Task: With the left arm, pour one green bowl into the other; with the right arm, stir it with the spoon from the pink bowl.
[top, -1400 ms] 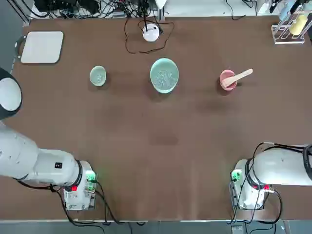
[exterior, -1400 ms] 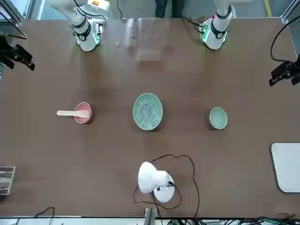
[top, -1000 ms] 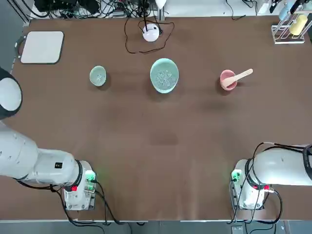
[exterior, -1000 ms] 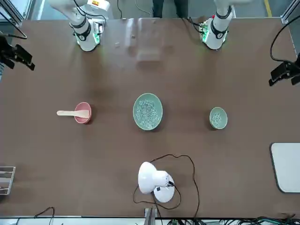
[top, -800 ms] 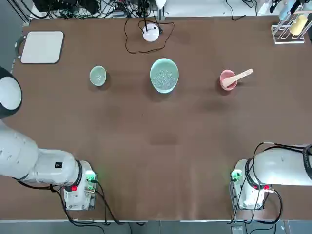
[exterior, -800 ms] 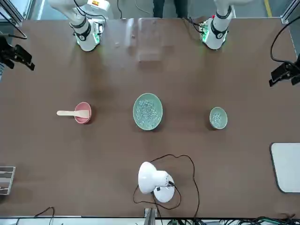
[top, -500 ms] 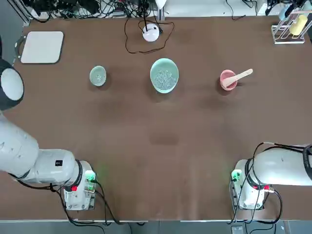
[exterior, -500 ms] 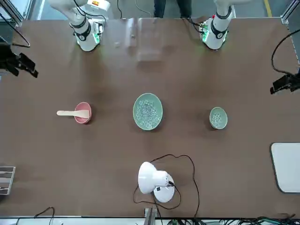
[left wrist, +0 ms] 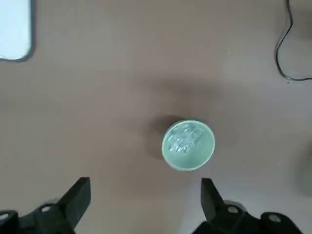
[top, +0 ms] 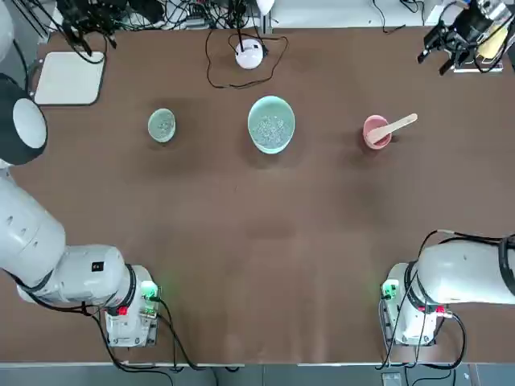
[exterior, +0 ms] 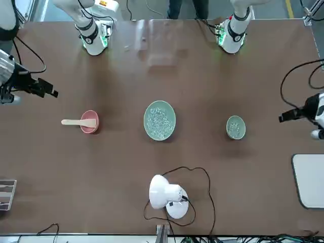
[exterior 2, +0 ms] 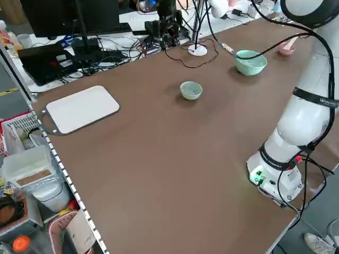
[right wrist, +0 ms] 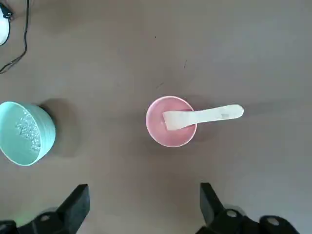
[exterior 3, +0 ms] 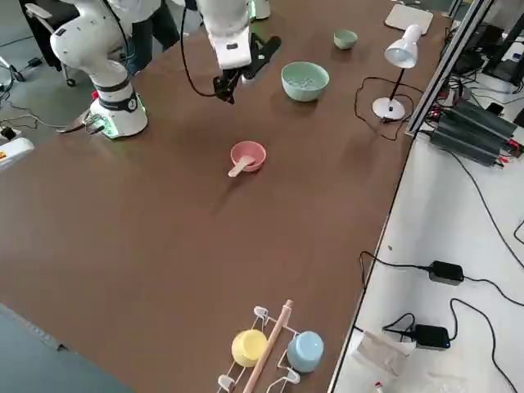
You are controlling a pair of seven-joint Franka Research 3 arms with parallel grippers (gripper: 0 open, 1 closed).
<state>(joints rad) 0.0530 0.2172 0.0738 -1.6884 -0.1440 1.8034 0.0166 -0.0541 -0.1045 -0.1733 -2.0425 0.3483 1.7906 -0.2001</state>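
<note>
The small green bowl has a thin side at its rim (exterior: 243, 121), while its round body (exterior: 236, 127) is wide, so my left gripper should next pick it up there to pour it.
The small green bowl (top: 162, 125) holds pale bits and stands left of the wide mint bowl (top: 271, 123), which holds the same. My left gripper (left wrist: 144, 202) hangs high above the small green bowl (left wrist: 188, 145), open and empty. Right of the mint bowl stands the pink bowl (top: 376, 131), with the wooden spoon (top: 396, 125) resting in it, handle out over the rim. My right gripper (right wrist: 144, 204) hovers open well above the pink bowl (right wrist: 170, 122) and spoon (right wrist: 204, 116). In the front view, the left gripper (exterior: 291, 115) and right gripper (exterior: 43, 88) flank the row of bowls.
A white desk lamp (top: 249, 53) with a looping black cable stands behind the mint bowl. A white board (top: 71, 77) lies at the far left corner. A wire rack with cups (top: 481, 39) sits at the far right corner.
Both arms have swung in from the table's sides toward the row of bowls. Each gripper stays open. The bowls and spoon have not moved.
</note>
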